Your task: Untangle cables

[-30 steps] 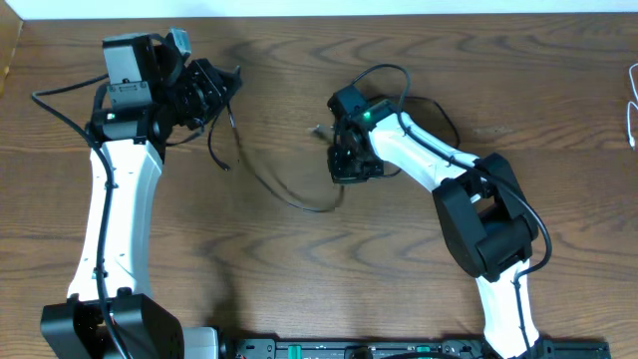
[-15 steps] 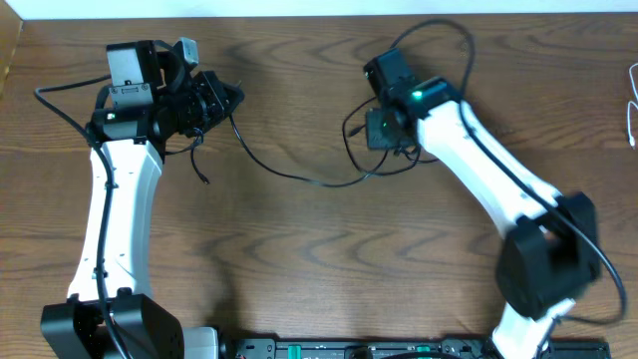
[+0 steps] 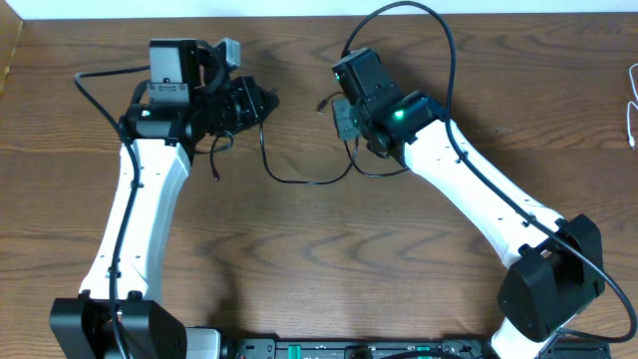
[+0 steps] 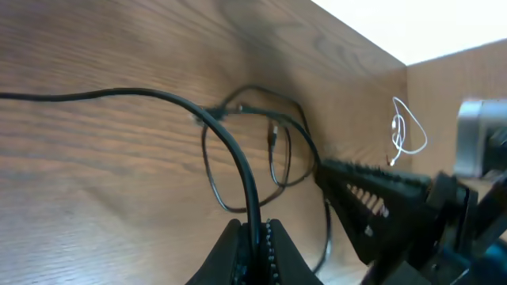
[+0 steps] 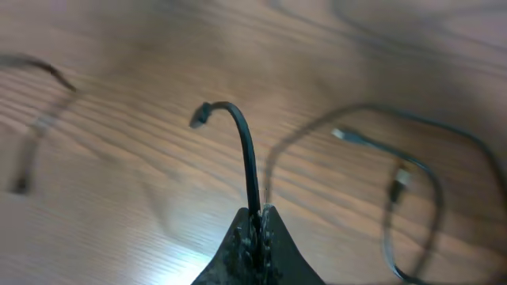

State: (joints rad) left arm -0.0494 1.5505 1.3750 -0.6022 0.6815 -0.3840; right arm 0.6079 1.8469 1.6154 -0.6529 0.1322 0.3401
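Note:
The left gripper's fingers are holding the black cable short of the black loops, so the robot will bring it toward them before the left gripper lets go of it.
A thin black cable (image 3: 299, 180) sags in a loop over the wooden table between both grippers. My left gripper (image 3: 267, 101) is shut on it; in the left wrist view the cord (image 4: 230, 131) runs straight into the closed jaws (image 4: 255, 231). My right gripper (image 3: 342, 116) is also shut on the black cable; in the right wrist view a short curved piece (image 5: 246, 154) rises from the jaws (image 5: 256, 215) to a small plug end (image 5: 199, 119). More black loops (image 5: 412, 178) lie blurred to the right. The white cable (image 3: 632, 108) lies at the far right edge, also small in the left wrist view (image 4: 404, 134).
The right arm's own thick black wire (image 3: 447, 40) arcs high over the back of the table. A short loose cable tail (image 3: 216, 165) hangs below the left gripper. The arm bases and a dark rail (image 3: 379, 349) stand at the front edge.
The right gripper swung up and toward the back centre with the black cable. The left gripper moved right, toward it. The cable between them now hangs in a shorter, deeper loop.

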